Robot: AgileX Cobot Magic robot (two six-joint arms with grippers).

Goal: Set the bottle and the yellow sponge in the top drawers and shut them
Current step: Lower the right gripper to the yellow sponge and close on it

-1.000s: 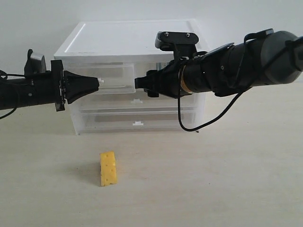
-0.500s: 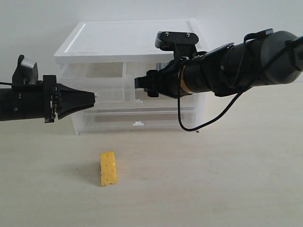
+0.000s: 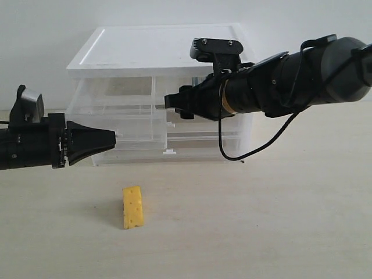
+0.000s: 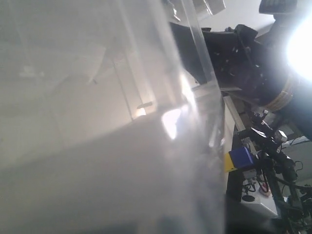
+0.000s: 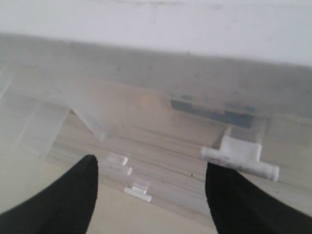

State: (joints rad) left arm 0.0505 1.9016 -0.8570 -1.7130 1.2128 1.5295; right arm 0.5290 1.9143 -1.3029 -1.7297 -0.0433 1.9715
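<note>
The yellow sponge (image 3: 133, 207) has to go into the open top drawer (image 3: 125, 116), so the robot's right gripper will next take hold of the sponge by its long sides.
The yellow sponge (image 3: 133, 207) stands on the table in front of the cabinet (image 3: 157, 49). The left top drawer (image 3: 135, 119) is pulled well out. My left gripper (image 3: 113, 139) is shut on the small handle tab at its front. Translucent drawer plastic (image 4: 97, 122) fills the left wrist view and hides the fingers. My right gripper (image 3: 168, 102) (image 5: 151, 165) hangs open in front of the right top drawer (image 5: 146, 112), with its white handle tab (image 5: 239, 157) by one fingertip. The bottle is not plainly in view. A dim blue-grey strip (image 5: 212, 112) shows through that drawer's front.
Two full-width drawers with white tabs (image 3: 168, 152) sit below the top pair. The right arm (image 3: 279, 87) crosses the cabinet's right half with a black cable (image 3: 232, 156) hanging in a loop beneath it. Bare table surrounds the sponge.
My left gripper has drawn back from the cabinet, down and to the left, and the left top drawer has slid out with it. The right arm and the sponge have stayed put.
</note>
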